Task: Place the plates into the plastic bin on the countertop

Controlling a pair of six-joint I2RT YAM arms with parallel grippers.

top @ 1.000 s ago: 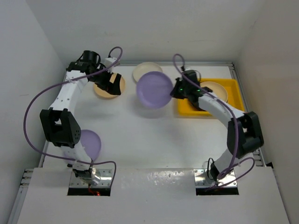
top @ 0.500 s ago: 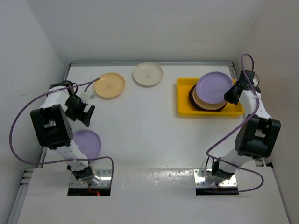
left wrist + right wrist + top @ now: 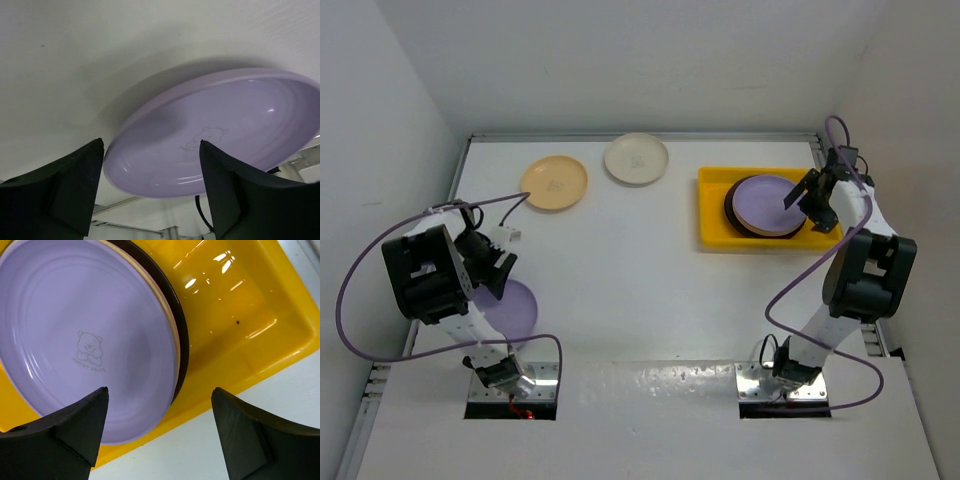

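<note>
I need to grab the second lavender plate next with my right gripper, by the plate's rim opposite my left gripper. That leaves the plate's side free to settle in the bin (image 3: 712, 224).
The plastic bin (image 3: 712, 224) sits at the right of the countertop (image 3: 620, 270). It holds a stack of plates with a lavender plate (image 3: 766, 203) on top, over a peach one and a dark-rimmed one (image 3: 181, 340). My right gripper (image 3: 810, 198) hovers open over the stack's right edge, holding nothing; in the right wrist view, the gripper (image 3: 157, 410) spans the lavender plate (image 3: 85, 335) rim and bin wall (image 3: 235, 315). My left gripper (image 3: 492, 268) is open at a second lavender plate (image 3: 518, 310); its near rim (image 3: 150, 177) lies between the fingers (image 3: 65, 185), with gaps on both sides.
A peach-orange plate (image 3: 554, 182) and a cream plate (image 3: 636, 158) lie at the back of the countertop. White walls close in the left, back and right. The arm bases stand at the near edge.
My right gripper carried the lavender plate over the bin, let it go on the stack and opened. My left arm swung from the peach plate down to the near-left lavender plate.
</note>
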